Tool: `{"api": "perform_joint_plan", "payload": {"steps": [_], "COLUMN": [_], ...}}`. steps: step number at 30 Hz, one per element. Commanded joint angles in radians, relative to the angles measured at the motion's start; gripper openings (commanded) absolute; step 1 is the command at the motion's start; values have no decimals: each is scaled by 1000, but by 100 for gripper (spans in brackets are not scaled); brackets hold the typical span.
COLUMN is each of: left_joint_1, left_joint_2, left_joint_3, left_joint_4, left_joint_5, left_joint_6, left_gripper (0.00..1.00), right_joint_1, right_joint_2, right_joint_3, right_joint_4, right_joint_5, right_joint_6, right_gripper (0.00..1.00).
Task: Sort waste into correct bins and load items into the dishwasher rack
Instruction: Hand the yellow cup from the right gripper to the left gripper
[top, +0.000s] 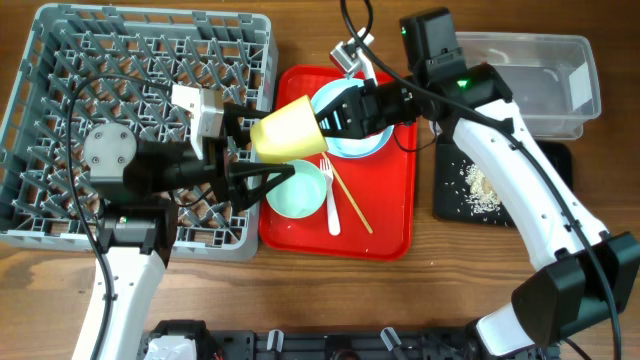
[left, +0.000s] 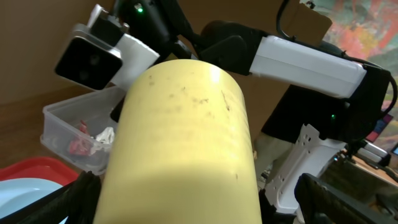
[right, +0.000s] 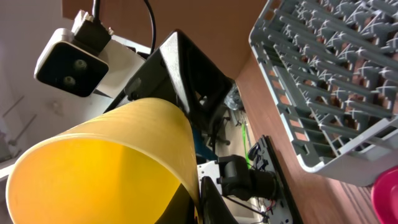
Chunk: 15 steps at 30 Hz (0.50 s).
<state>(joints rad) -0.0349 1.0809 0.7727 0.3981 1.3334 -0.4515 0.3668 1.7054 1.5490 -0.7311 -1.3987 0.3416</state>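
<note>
The left gripper grabs the small yellow cup (top: 288, 130) around its body from the base next, and the cup's rim stays free to load upside down into the rack.
The small yellow cup (top: 288, 130) hangs on its side between both grippers, above the left edge of the red tray (top: 385, 200). My right gripper (top: 335, 115) is shut on its rim, one finger inside and one outside (right: 199, 199). My left gripper (top: 262, 150) is open, its fingers spread either side of the cup's body (left: 199, 205). The cup fills the left wrist view (left: 186, 137) and shows in the right wrist view (right: 106, 168). The grey dishwasher rack (top: 150, 12) stands at the left, also in the right wrist view (right: 336, 74).
On the red tray lie a light blue bowl (top: 365, 140), a pale green bowl (top: 300, 195), a white fork (top: 331, 205) and chopsticks (top: 352, 205). The clear tub (top: 530, 75) holds the wrapper (left: 78, 146) and napkin (left: 106, 137). The black tray (top: 450, 200) holds rice scraps (top: 480, 190).
</note>
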Motion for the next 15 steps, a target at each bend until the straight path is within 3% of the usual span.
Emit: {"api": "perform_joint_plan", "payload": {"steps": [1,10,15], "left_joint_1": [-16,-16,-16], "left_joint_2": [2,2,2], "left_joint_3": [12,12,12], "left_joint_4": [7,14,15], "left_joint_5": [-4,-7,-7], "left_joint_6": [-6,-6,-6], "left_gripper": [99,80,78], "right_joint_1": [17,18,18], "right_joint_2": [5,5,5], "right_joint_3": [11,11,10], "right_joint_4": [13,13,13], "right_joint_5": [-36,-32,-32], "right_joint_6": [10,27,31], "right_gripper": [5,4,4]}}
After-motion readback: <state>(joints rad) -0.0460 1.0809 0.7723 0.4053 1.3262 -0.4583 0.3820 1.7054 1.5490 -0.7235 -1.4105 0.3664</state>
